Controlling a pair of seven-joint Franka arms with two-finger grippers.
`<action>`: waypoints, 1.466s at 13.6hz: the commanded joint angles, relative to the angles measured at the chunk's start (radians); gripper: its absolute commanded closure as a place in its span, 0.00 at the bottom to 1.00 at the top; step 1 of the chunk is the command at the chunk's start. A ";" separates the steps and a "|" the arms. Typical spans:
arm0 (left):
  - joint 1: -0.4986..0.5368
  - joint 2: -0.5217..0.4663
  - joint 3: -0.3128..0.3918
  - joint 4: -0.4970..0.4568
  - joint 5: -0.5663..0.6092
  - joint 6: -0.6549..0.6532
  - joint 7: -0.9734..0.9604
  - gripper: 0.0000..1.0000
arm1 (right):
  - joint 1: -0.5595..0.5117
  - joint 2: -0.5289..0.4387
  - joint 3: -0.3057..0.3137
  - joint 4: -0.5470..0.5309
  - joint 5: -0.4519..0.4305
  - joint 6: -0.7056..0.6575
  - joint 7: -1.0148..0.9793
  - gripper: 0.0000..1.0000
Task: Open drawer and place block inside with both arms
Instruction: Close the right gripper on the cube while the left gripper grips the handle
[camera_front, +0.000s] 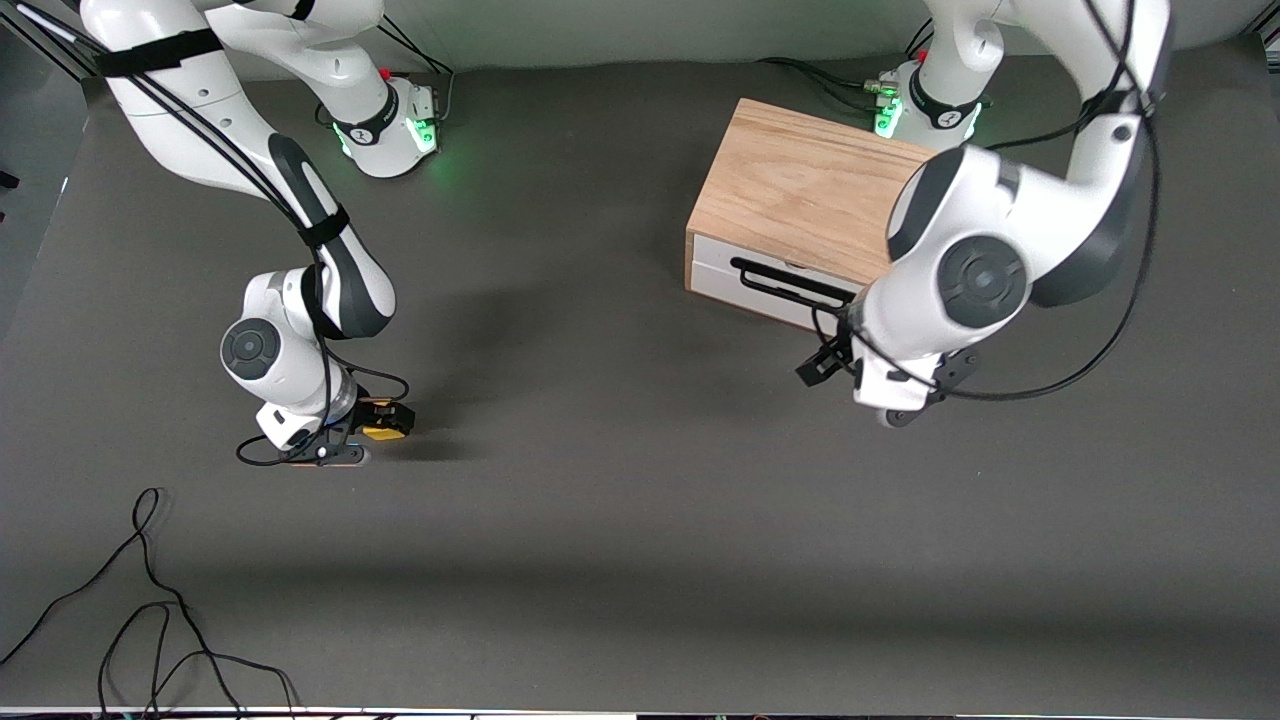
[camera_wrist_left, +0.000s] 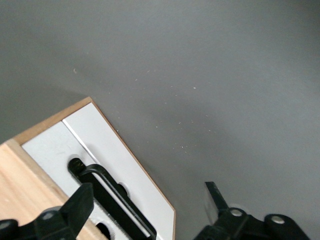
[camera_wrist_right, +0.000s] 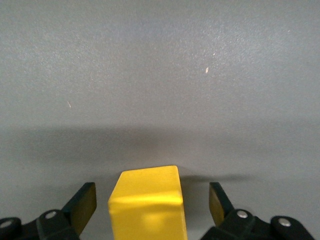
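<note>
The right gripper's fingers are on either side of the yellow block, so it needs to close. Closing now would hold the block.
The yellow block (camera_front: 384, 432) sits on the grey mat toward the right arm's end of the table. My right gripper (camera_front: 380, 420) is low over it and open. In the right wrist view the block (camera_wrist_right: 147, 202) stands between the fingers (camera_wrist_right: 85, 200), with a gap on each side. The drawer (camera_front: 722, 277) is closed in the oak cabinet (camera_front: 800, 190). My left gripper (camera_front: 825, 358) is open in front of the drawer, at one end of the black handle (camera_front: 785, 282). In the left wrist view the handle (camera_wrist_left: 117, 200) runs between the open fingers (camera_wrist_left: 82, 200), close to one of them.
Loose black cables (camera_front: 150, 610) lie on the mat at the near corner by the right arm's end. The left arm's forearm (camera_front: 985, 270) hangs over part of the cabinet. Both green-lit bases (camera_front: 395, 125) stand along the table's edge farthest from the front camera.
</note>
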 joint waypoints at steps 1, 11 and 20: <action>-0.024 0.013 0.014 -0.038 -0.006 0.007 -0.183 0.00 | -0.002 -0.001 0.003 -0.005 0.016 0.020 -0.004 0.00; -0.075 -0.072 -0.008 -0.386 -0.015 0.289 -0.355 0.01 | -0.002 -0.022 0.004 0.009 0.016 -0.018 -0.011 0.73; -0.075 -0.096 -0.041 -0.379 -0.015 0.246 -0.409 0.01 | -0.011 -0.246 -0.020 0.342 0.014 -0.658 -0.042 0.73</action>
